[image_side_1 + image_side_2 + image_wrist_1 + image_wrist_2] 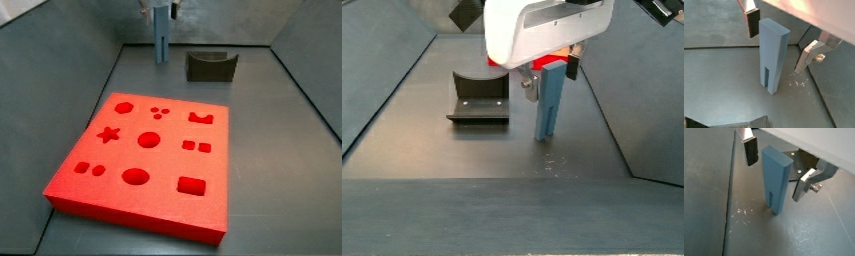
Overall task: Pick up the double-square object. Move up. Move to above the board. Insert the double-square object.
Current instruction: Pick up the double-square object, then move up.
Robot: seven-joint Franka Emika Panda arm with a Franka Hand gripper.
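Observation:
My gripper should grab the bar by its upper part (pixel 162 22) next. The bar's slotted lower end then stays free to go into the board (pixel 167 160).
The double-square object (pixel 773 50) is a tall grey-blue bar standing upright on the grey floor, with a slot splitting its lower end. My gripper (pixel 775 52) is open and straddles the bar's upper part. In both wrist views there is a gap on each side between the bar and the fingers, one dark-padded (pixel 751 153) and one silver (pixel 800 190). In a side view the bar (pixel 160 38) stands at the far end, beyond the red board (pixel 167 160) with its shaped holes. In a side view the white gripper body hangs over the bar (pixel 549 105).
The dark fixture (pixel 210 66) stands on the floor just beside the bar, also seen as a bracket on a base plate (pixel 478 101). Grey walls slope up round the floor on all sides. Pale scuff marks (pixel 743 211) lie by the bar's foot.

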